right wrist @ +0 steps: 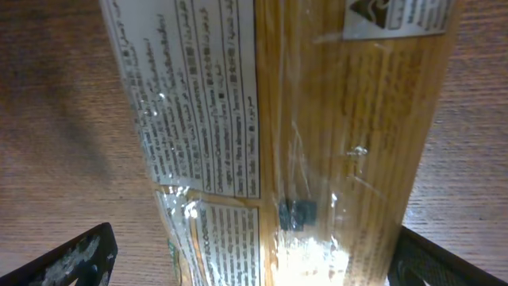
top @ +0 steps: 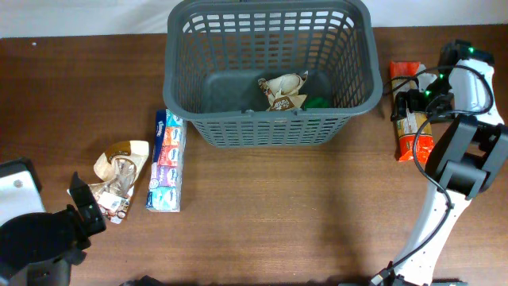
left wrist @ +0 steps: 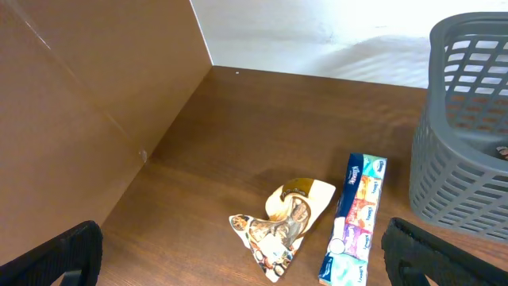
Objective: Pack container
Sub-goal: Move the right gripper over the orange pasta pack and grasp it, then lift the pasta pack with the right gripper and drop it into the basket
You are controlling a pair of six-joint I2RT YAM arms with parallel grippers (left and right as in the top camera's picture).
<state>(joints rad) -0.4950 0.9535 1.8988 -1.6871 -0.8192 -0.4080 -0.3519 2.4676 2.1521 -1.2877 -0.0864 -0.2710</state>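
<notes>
I should next grab the spaghetti packet (top: 408, 121) with my right gripper by its middle, across the narrow width between the orange ends. Then it can go down lengthwise into the container (top: 270, 131).
The dark grey slotted container (top: 270, 131) stands at the back middle; its side also shows in the left wrist view (left wrist: 460, 159). Inside lie a brown snack packet (top: 283, 90) and something green (top: 319, 102). A long spaghetti packet with orange ends (top: 414, 139) lies right of the container. My right gripper (top: 417, 102) is low over it, open, with a finger on each side of the packet (right wrist: 317, 119). My left gripper (top: 83, 210) is open and empty at the front left, near a second brown snack packet (top: 119, 179) (left wrist: 286, 222).
A long pack of tissues (top: 166, 161) lies between the snack packet and the container, also in the left wrist view (left wrist: 355, 218). A white wall runs behind the table's back edge.
</notes>
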